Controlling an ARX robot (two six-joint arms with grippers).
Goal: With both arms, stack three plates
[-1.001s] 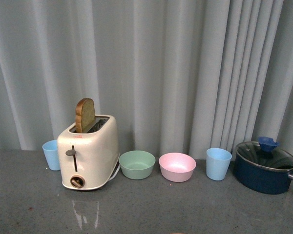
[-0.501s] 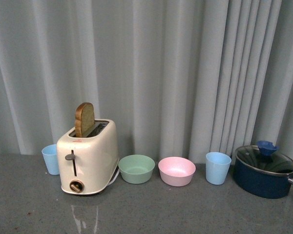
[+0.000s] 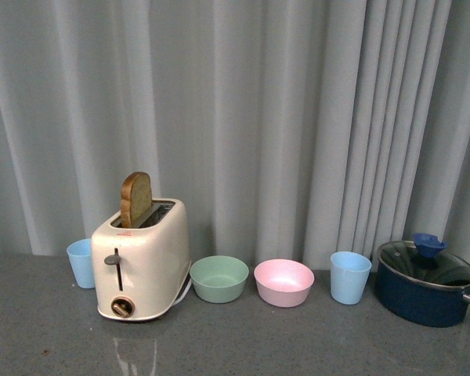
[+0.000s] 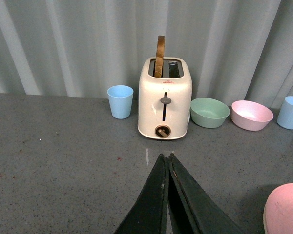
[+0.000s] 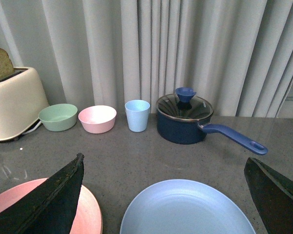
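Note:
The light blue plate needs to be stacked onto the pink plate (image 5: 88, 214), so my right gripper should next grab it by its rim (image 5: 180, 182).
Two plates lie on the grey table in the right wrist view. A light blue plate (image 5: 185, 209) sits directly under my right gripper (image 5: 163, 161), which is open wide with a finger on either side and nothing between them. A pink plate (image 5: 90, 214) lies beside it, partly hidden behind one black finger (image 5: 53, 195). In the left wrist view my left gripper (image 4: 166, 156) is shut on nothing above bare table, and the pink plate's rim (image 4: 285, 209) shows at the picture's corner. The front view shows neither plates nor arms.
Along the curtain stand a cream toaster (image 3: 141, 262) with a bread slice, two light blue cups (image 3: 81, 262) (image 3: 350, 276), a green bowl (image 3: 219, 278), a pink bowl (image 3: 283, 282) and a dark blue lidded pot (image 3: 423, 290). The pot's handle (image 5: 234, 138) points off to the right.
The front view has shifted a little, so the toaster, bowls and pot sit slightly lower in the picture. Nothing on the table has moved.

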